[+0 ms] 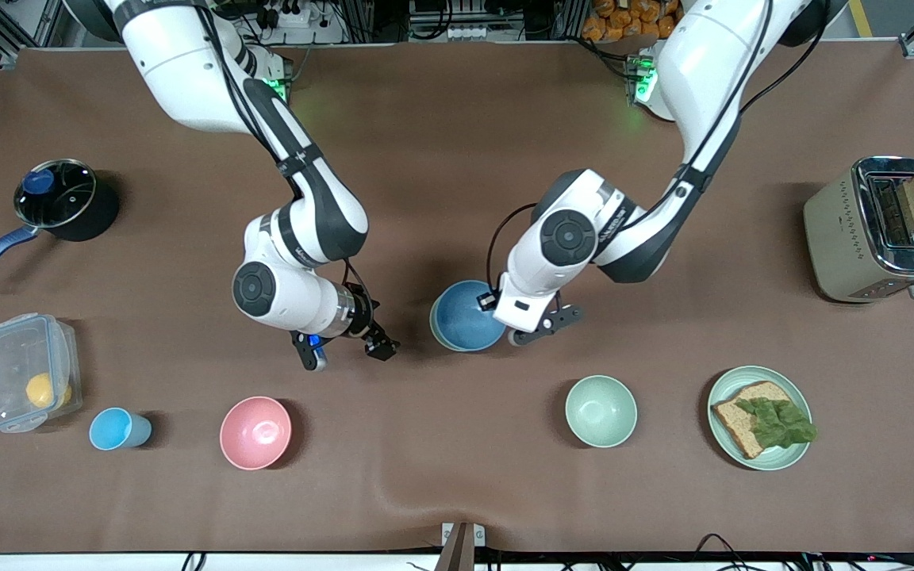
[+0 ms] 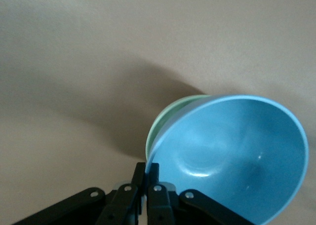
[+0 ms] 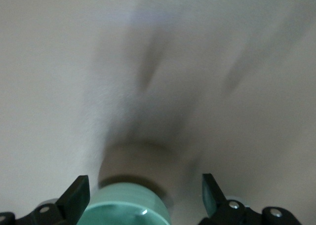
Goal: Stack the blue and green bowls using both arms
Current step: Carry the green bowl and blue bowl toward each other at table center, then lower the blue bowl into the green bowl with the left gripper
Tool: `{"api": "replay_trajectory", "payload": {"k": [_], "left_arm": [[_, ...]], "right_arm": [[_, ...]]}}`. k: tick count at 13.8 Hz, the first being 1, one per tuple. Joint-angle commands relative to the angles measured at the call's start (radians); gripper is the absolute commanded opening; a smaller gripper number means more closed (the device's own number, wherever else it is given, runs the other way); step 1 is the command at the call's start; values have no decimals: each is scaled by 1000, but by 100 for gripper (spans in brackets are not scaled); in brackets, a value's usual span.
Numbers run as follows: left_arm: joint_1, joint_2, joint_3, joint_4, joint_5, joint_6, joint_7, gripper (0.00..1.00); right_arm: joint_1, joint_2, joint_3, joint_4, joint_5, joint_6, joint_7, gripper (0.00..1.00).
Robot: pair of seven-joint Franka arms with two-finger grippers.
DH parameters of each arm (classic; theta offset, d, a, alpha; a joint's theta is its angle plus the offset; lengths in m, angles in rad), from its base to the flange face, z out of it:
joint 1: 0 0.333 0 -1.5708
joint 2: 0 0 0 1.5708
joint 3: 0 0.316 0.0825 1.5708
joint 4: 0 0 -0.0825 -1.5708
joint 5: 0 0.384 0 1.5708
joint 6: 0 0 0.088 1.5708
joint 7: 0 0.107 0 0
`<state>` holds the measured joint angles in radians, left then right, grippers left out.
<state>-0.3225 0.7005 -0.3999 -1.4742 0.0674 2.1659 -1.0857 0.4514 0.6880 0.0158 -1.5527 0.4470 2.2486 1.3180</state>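
The blue bowl [image 1: 461, 317] is tilted and off-centre over the green bowl's rim [image 1: 435, 330]. My left gripper needs to keep holding the blue bowl and lower it about 6 cm first, before it lets go.
The blue bowl [image 1: 461, 317] is near the middle of the table. In the left wrist view the blue bowl [image 2: 237, 156] is held tilted above the green bowl [image 2: 170, 117], of which only a strip of rim shows. My left gripper [image 1: 498, 309] [image 2: 147, 173] is shut on the blue bowl's rim. My right gripper [image 1: 347, 353] is open and empty over bare table beside the bowls, toward the right arm's end. In the right wrist view, part of a green bowl [image 3: 123, 207] shows between that gripper's [image 3: 144, 181] spread fingers, untouched; I cannot tell which bowl.
Nearer the front camera stand a blue cup [image 1: 118, 429], a pink bowl [image 1: 255, 432], a mint bowl [image 1: 601, 411] and a green plate [image 1: 723, 392] with bread. A toaster [image 1: 877, 230], a pot [image 1: 56, 198] and a plastic box [image 1: 27, 382] stand at the table's ends.
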Motion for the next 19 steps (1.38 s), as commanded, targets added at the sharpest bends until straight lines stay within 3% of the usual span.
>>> {"api": "replay_trajectory", "payload": {"k": [1,5,14,19], "left_arm": [[-18,31,9,32,-11,-5,-11,0],[-36,60,10,31,-3,23,-10,0],[-38,99,12,29,35,68,3,0],[-44,114,13,29,46,89,1,0]], "right_arm": [[15,77,3,54,-7,43,116,100],[70,133,-3,55,-10,126,153,100],[90,131,-28,62,-17,126,181,100],[72,114,-28,62,-94,111,171,100]]}}
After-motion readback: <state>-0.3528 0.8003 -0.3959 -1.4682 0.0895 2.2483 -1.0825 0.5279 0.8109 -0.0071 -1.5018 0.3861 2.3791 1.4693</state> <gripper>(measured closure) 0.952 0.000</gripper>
